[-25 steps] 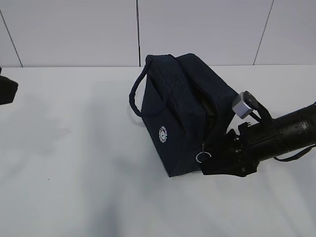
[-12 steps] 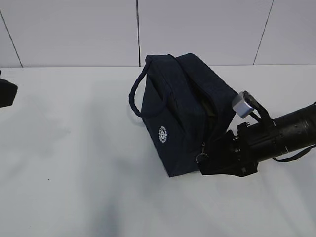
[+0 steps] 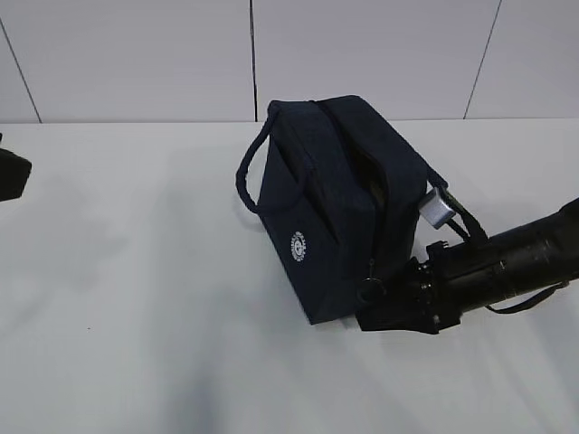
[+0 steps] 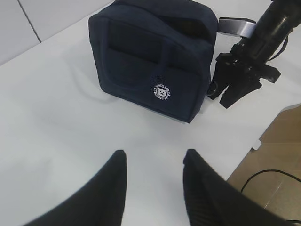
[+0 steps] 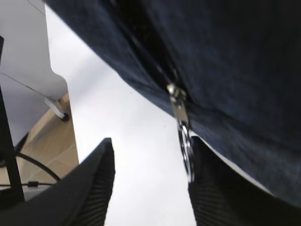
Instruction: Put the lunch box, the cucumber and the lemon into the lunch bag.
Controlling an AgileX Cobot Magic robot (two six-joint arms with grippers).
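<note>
Next, my right gripper pinches the zipper by its silver ring pull, for zipping the packed lunch bag shut.
The navy lunch bag stands on the white table, its round white logo facing the left arm. Its top zipper slit gapes a little. The silver ring pull hangs at the zipper's lower end. My right gripper is open at the bag's near right corner, and the ring lies against the inner face of one of its fingers. From outside, the right gripper sits low by that ring. My left gripper is open and empty over bare table, well short of the bag. The lunch box, the cucumber and the lemon are out of view.
White wall panels stand behind the table. The table edge runs to the right of the left gripper, with brown floor and a cable beyond it. A dark part of the left arm shows at the far left.
The right arm has dropped lower and moved in toward the ring pull, and its jaws have narrowed. The bag's top has shifted slightly. The left gripper has moved slightly.
</note>
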